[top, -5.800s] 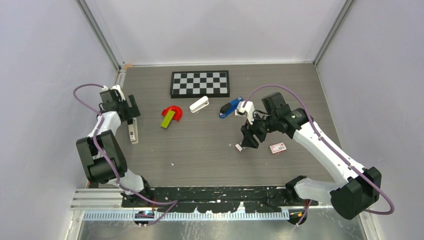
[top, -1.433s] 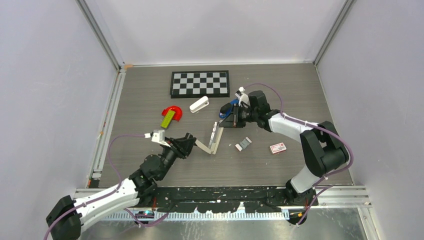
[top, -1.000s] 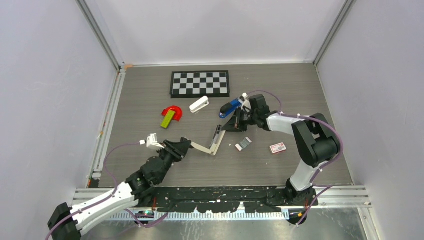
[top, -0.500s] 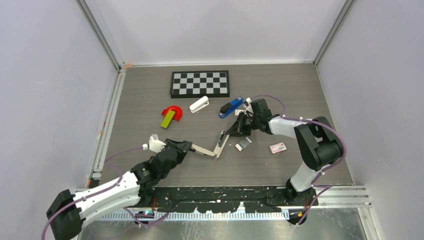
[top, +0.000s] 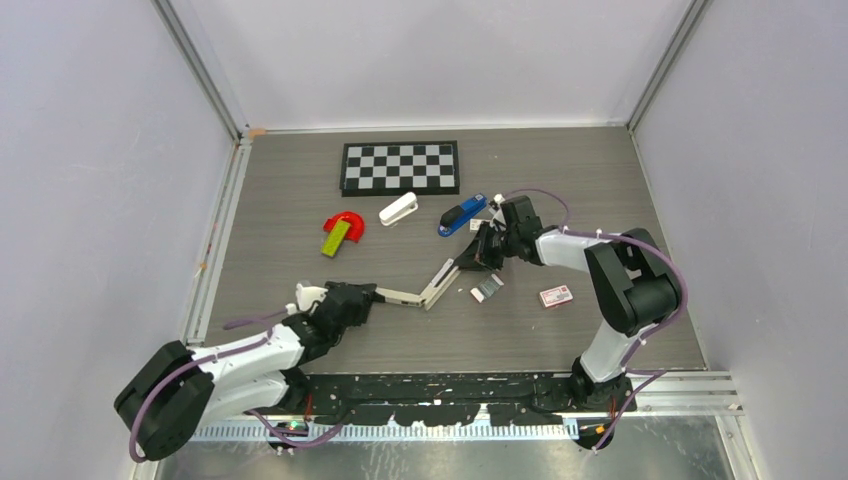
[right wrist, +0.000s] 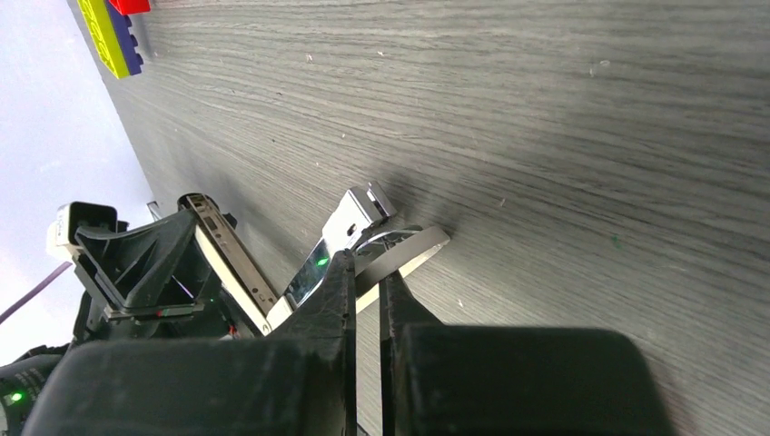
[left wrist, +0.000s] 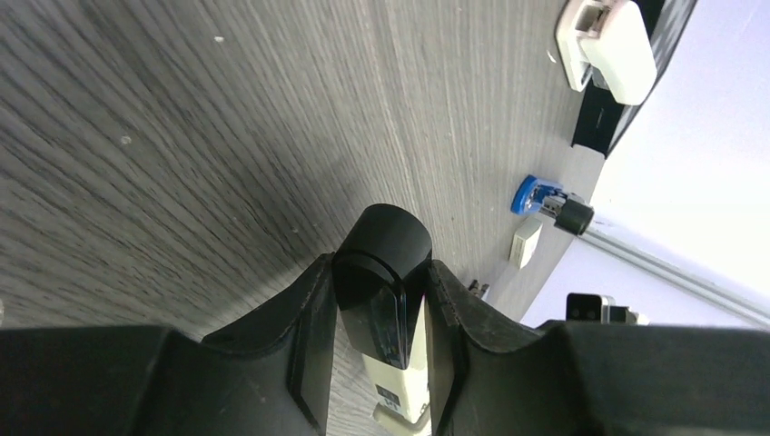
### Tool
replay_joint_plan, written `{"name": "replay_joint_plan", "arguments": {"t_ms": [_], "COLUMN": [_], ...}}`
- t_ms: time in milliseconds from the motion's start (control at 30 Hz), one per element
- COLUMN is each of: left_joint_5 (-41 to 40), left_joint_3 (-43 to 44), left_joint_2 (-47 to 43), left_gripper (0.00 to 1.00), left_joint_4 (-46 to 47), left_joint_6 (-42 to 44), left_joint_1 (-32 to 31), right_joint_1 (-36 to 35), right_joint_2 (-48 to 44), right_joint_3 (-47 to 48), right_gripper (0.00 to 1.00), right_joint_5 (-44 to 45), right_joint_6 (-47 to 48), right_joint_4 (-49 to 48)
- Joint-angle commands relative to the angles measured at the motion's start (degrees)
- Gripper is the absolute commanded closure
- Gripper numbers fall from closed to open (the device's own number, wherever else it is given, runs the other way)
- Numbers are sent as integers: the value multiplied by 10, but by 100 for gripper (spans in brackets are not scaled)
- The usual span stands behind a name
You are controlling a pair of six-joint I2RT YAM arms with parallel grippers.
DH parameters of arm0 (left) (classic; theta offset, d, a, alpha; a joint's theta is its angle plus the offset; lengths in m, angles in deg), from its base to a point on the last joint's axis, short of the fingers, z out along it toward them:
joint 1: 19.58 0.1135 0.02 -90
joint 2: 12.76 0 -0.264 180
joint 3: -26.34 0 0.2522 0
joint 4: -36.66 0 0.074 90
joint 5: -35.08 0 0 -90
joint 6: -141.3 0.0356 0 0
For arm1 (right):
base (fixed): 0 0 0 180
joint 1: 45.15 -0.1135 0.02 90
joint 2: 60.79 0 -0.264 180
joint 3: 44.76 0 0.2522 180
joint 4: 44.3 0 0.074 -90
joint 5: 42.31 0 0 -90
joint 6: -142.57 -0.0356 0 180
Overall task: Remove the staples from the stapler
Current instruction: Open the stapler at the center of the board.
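Note:
My right gripper releases the stapler now, since its thin metal arm is low over flat, open table and the stapler would lie on the tabletop.
A cream stapler [top: 405,297] with a black end lies hinged open in a wide V on the table. My left gripper [top: 366,294] is shut on its black end [left wrist: 380,263], with a finger pressed on each side, as the left wrist view [left wrist: 380,283] shows. My right gripper [top: 470,262] is shut on the thin metal arm [right wrist: 404,251] of the stapler's other half, seen in the right wrist view [right wrist: 368,277]. A small bright-blue stapler [top: 462,214] lies untouched just behind the right gripper. A short grey strip of staples [top: 487,288] rests on the table near the right gripper.
Further back lie a white stapler [top: 398,210] and a checkered board [top: 400,167]. A red arc with a yellow-green block [top: 340,232] lies at the left. A small red-and-white box [top: 556,296] sits right of the staples. Walls close in both sides.
The left arm has folded lower and leftward, still gripping the black end. The right gripper has slid toward the front right with the metal arm, and the cream stapler lies spread wider.

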Motion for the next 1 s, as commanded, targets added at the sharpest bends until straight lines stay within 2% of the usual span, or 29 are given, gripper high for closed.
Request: {"name": "replay_joint_plan", "arguments": {"t_ms": [0,133,233,367,467,533,600,633,667,733,800,867,900,967], "left_joint_5": [-61,-38,-30,-29,-42,-48,-27,16,66,157,212,269,301,358], "left_joint_3": [0,-1,0,5,3,-3,-23,-33,-43,-35,1,40,56,73], "left_joint_2": [37,43,19,-55,-141,-205,-273,-317,-337,-391,-394,-359,-329,-251], "left_gripper": [71,51,40,36,35,31,28,22,20,13,8,7,7,10], "left_joint_4": [-55,-60,-82,-146,-182,-162,-73,-26,27,45,-10,-44,-47,8], "left_joint_6": [-14,-13,-6,16,79,164,322,448,507,676,761,834,853,885], "left_joint_1": [24,25,25,25,25,25,26,25,25,25,26,26,24,13], "right_joint_1": [9,8,6,2,-1,-5,-10,-13,-15,-17,-17,-17,-18,-18], "right_joint_2": [3,-6,-10,-13,-14,-14,-13,-13,-13,-15,-19,-24,-25,-31], "right_joint_3": [12,15,16,19,23,26,30,34,38,42,49,56,59,67], "right_gripper": [99,91,88,83,83,83,82,82,82,79,74,69,67,64], "right_joint_5": [10,-1,-5,-10,-11,-14,-18,-19,-20,-25,-29,-31,-33,-37], "right_joint_6": [103,108,112,117,122,127,132,137,140,147,163,177,185,203], "right_joint_4": [18,16,16,20,23,26,30,33,38,43,53,62,67,80]}}
